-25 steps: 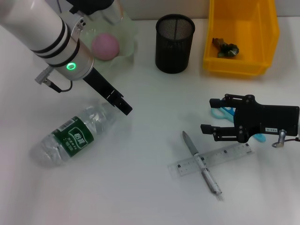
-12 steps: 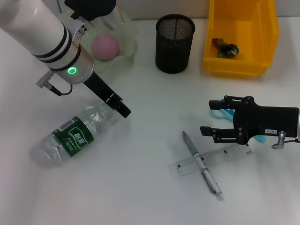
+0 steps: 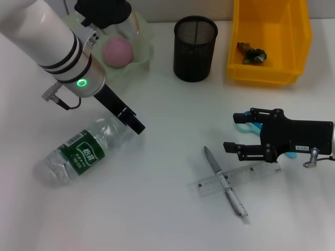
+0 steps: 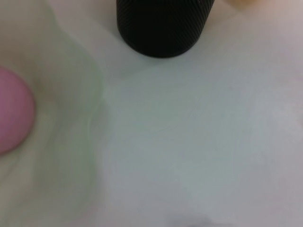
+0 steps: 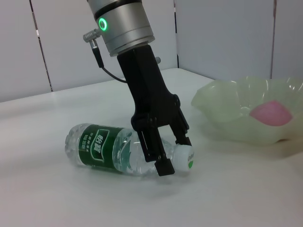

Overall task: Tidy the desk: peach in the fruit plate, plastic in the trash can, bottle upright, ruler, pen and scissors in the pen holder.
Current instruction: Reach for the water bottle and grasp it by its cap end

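In the head view the fingers of my left gripper sit around the bottle's capped neck point(image 3: 124, 130), so it is time to close. Closing now would catch the bottle.
A clear bottle point(image 3: 84, 149) with a green label lies on its side at the left, also seen as the bottle point(image 5: 118, 151) in the right wrist view. My left gripper point(image 3: 135, 125) is open at its capped end, with the fingers point(image 5: 161, 163) on either side of the neck by the white cap point(image 5: 184, 158). The pink peach point(image 3: 116, 51) rests in the pale green fruit plate point(image 3: 144, 52). My right gripper point(image 3: 233, 130) hangs open over the blue scissors point(image 3: 246, 125). The pen point(image 3: 225, 183) lies across the clear ruler point(image 3: 251, 172). The plastic point(image 3: 251, 52) sits inside the yellow trash can point(image 3: 269, 73).
The black mesh pen holder point(image 3: 195, 47) stands between the plate and the yellow bin, and shows as the pen holder point(image 4: 161, 26) in the left wrist view beside the plate point(image 4: 71, 118). The left arm's white forearm point(image 3: 47, 36) reaches over the table's back left.
My left gripper has slid a little left and down, closer to the bottle's neck. The right gripper has hardly shifted.
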{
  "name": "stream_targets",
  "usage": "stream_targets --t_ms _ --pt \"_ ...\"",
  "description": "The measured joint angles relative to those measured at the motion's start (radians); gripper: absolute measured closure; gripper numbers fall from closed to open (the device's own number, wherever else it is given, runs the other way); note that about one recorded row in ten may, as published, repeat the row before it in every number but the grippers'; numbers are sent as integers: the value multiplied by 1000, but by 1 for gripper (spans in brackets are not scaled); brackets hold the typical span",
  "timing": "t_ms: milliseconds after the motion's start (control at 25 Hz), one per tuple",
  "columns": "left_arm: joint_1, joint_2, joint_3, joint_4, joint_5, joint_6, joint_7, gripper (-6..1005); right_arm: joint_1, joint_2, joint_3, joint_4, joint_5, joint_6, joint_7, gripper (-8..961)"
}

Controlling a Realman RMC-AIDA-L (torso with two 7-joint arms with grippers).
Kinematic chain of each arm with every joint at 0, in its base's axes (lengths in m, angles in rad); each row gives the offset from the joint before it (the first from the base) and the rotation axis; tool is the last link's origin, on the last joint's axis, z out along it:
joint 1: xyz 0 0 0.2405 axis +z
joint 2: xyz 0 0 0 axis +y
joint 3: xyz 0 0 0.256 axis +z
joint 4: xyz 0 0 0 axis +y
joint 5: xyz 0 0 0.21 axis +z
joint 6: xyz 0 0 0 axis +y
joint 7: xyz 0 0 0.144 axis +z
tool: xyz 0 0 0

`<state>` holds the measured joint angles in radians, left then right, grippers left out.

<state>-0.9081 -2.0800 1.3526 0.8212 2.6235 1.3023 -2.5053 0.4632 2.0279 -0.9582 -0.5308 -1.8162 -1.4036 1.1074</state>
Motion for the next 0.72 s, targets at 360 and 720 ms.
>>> stream_targets --t_ms 360,720 --pt "1 0 1 -2 1 -3 7 174 0 2 2 0 0 0 0 173" --pt "7 0 66 -5 0 -28 5 338 0 6 5 0 0 0 0 173"
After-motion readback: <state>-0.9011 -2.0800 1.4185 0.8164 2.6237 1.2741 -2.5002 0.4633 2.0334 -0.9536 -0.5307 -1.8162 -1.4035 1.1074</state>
